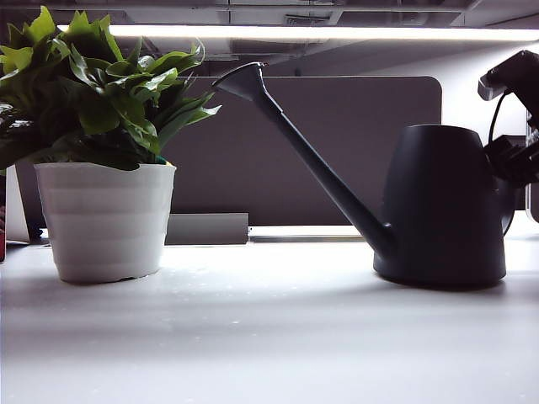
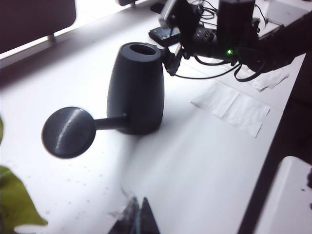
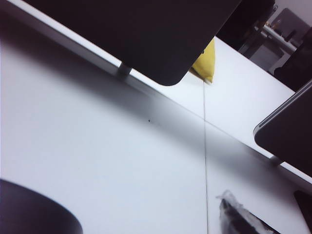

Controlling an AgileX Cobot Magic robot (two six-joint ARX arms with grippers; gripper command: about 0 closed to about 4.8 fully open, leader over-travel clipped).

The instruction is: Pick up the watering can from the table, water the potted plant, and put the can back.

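My right gripper is to water the potted plant with the watering can, so it needs to grab the can by its loop handle [image 1: 508, 206] and leave the can's long spout [image 1: 316, 164] free.
The dark grey watering can [image 1: 442, 202] stands upright on the white table [image 1: 269, 337], its long spout [image 1: 312, 160] pointing up toward the potted plant [image 1: 105, 168] in its white pot on the left. In the left wrist view the can [image 2: 136, 92] shows its round spout head [image 2: 68, 132]. My right gripper [image 2: 171, 56] is at the can's back by the handle, jaws open with nothing between them. In its own view only one fingertip [image 3: 229, 207] and the can's edge [image 3: 34, 212] show. My left gripper [image 2: 139, 199] hovers shut over bare table between can and plant.
A dark grey divider panel [image 1: 337, 143] stands behind the can. White paper sheets [image 2: 234, 105] lie on the table beside the right arm, with cables [image 2: 209, 73] hanging near them. A yellow object [image 3: 205, 63] sits beyond the divider. A green leaf [image 2: 14, 202] is close to the left gripper.
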